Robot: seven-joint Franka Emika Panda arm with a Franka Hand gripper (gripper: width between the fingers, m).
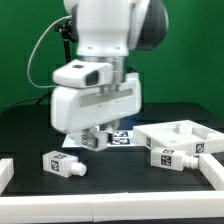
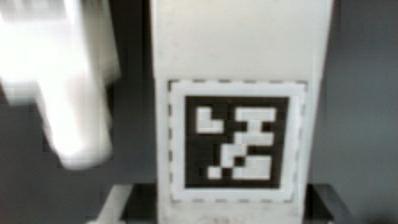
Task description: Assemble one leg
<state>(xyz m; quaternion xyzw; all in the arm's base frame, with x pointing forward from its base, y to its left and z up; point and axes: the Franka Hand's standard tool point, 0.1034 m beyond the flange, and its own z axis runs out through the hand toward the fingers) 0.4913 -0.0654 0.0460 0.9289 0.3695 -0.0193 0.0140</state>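
My gripper should keep holding the leg, because the held leg's tagged end (image 1: 96, 139) (image 2: 237, 145) is hanging above the black table. It should first move about 11 cm across, to the bare table beside the loose leg farthest from the white tray, and lower about 3 cm, then open to let go.
My gripper (image 1: 95, 138) hangs low over the black table, near the marker board (image 1: 120, 136). In the wrist view a white leg (image 2: 237, 70) with a square black-and-white tag runs lengthwise between my jaws, which are closed on its near end; my gripper (image 2: 231, 205) holds it. In the exterior view only a small tagged piece of that leg (image 1: 93, 141) shows under the fingers. Two more legs lie on the table: one (image 1: 62, 163) at the exterior view's left front, one (image 1: 165, 155) beside the panel.
The large white tray-like panel (image 1: 190, 133) with raised rims lies at the exterior view's right. White rims show at the left edge (image 1: 5, 175) and front right (image 1: 211, 172). A blurred white shape (image 2: 71, 90) lies beside the held leg in the wrist view.
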